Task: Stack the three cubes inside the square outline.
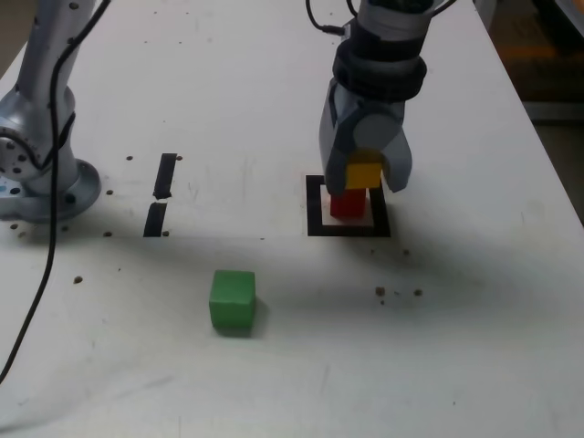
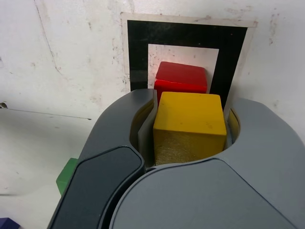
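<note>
My gripper releases the yellow cube now, since in the exterior view the yellow cube's base sits over the red cube (image 1: 347, 204), so the yellow cube would stand.
The red cube (image 1: 347, 204) (image 2: 181, 77) sits inside the square outline (image 1: 317, 212) (image 2: 183, 34) on the white table. Directly over it is the yellow cube (image 1: 363, 173) (image 2: 189, 126), clamped between the grey jaws of my gripper (image 1: 365, 172) (image 2: 189, 129). In the exterior view the yellow cube looks to rest on or just above the red one; I cannot tell whether they touch. The green cube (image 1: 232, 299) (image 2: 66, 175) lies alone on the table, toward the exterior view's lower left, apart from the outline.
Two short black bar marks (image 1: 161, 193) lie at the exterior view's left. A grey arm base (image 1: 41, 178) with a black cable (image 1: 36, 274) stands at the far left. The table's right edge (image 1: 547, 164) runs well away from the outline's side.
</note>
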Action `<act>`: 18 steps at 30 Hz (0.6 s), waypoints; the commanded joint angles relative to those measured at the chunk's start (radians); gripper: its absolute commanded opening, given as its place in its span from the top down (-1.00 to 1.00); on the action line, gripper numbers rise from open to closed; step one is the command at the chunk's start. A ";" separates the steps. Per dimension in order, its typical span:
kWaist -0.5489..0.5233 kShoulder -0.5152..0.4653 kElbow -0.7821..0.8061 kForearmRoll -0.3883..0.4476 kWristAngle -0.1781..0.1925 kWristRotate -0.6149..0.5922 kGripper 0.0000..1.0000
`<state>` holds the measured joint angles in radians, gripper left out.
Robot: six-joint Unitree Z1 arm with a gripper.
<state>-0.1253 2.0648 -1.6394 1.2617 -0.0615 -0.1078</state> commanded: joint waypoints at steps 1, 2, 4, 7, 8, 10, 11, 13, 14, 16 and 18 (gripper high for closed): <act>0.001 -0.003 0.008 -0.001 -0.005 0.000 0.26; 0.001 -0.004 0.012 -0.001 -0.008 0.000 0.23; 0.001 -0.006 0.020 -0.001 -0.014 0.000 0.15; 0.001 -0.009 0.027 -0.001 -0.021 0.000 0.03; 0.001 -0.010 0.029 -0.001 -0.023 0.000 -0.02; 0.001 -0.011 0.029 -0.001 -0.025 0.000 -0.12; 0.001 -0.012 0.028 -0.001 -0.026 0.001 -0.20; 0.001 -0.012 0.026 -0.005 -0.026 0.003 -0.33; 0.001 -0.012 0.026 -0.008 -0.026 0.004 -0.40; 0.001 -0.012 0.025 -0.017 -0.026 0.010 -0.52; 0.001 -0.012 0.027 -0.026 -0.026 0.016 -0.61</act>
<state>-0.1253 2.0617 -1.6114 1.2388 -0.0862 -0.0947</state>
